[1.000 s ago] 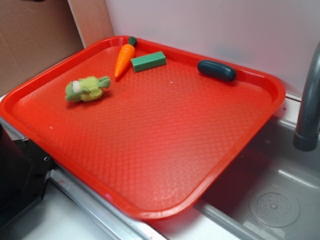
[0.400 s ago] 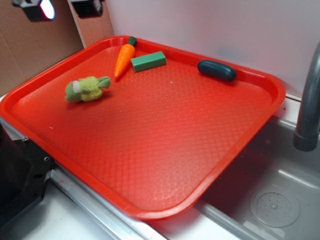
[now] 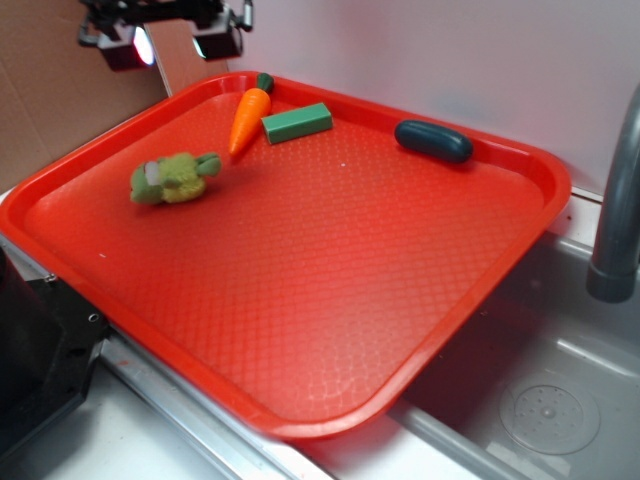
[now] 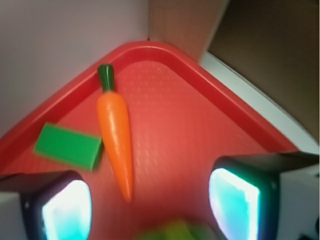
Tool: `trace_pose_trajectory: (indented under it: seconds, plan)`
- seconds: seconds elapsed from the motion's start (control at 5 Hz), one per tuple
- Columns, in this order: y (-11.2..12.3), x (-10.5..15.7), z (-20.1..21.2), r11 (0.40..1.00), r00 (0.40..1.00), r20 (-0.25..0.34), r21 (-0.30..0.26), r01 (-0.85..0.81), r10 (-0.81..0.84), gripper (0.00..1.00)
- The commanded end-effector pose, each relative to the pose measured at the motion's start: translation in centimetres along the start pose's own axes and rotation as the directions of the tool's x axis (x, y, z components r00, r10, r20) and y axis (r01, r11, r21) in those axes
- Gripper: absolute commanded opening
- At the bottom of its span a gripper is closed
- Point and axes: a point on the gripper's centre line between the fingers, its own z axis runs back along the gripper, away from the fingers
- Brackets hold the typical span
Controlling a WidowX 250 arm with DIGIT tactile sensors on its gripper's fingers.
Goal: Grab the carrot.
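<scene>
My gripper is to grab the carrot next by its thick orange end [image 3: 256,100] beside the stub, because the green block [image 3: 297,122] is against the carrot's tapering side.
The orange carrot [image 3: 248,117] with a dark green stub lies near the far left corner of the red tray [image 3: 460,300], touching a green block [image 3: 297,122]. In the wrist view the carrot [image 4: 116,137] points its tip toward me, between and ahead of the fingers. My gripper [image 3: 175,42] hangs above the tray's far left corner, up and left of the carrot. It is open and empty, its glowing pads [image 4: 234,202] wide apart.
A fuzzy yellow-green plush toy [image 3: 174,176] lies on the tray's left side. A dark green oblong object [image 3: 433,140] sits at the tray's far edge. A sink with a grey faucet [image 3: 615,200] is at the right. Cardboard [image 3: 60,90] stands behind the tray on the left.
The gripper has come into view at the top left and moved down and right toward the tray's far corner. The objects on the tray have not moved.
</scene>
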Motion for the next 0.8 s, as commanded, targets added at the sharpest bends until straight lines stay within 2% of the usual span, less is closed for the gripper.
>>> trace_pose_trajectory:
  seconds: [0.0, 0.2, 0.4, 0.6]
  plan:
    - [-1.1, 5.0, -2.9, 0.998, 0.997, 0.056, 0.018, -0.055, 0.054, 1.0]
    - [-1.3, 5.1, -4.9, 0.997, 0.998, 0.035, 0.06, -0.057, 0.055, 1.0]
    - [-1.4, 4.7, -7.5, 0.995, 0.999, -0.029, 0.093, -0.025, 0.028, 1.0]
    - [-1.6, 3.8, -8.9, 0.994, 0.998, -0.062, 0.112, 0.0, 0.007, 1.0]
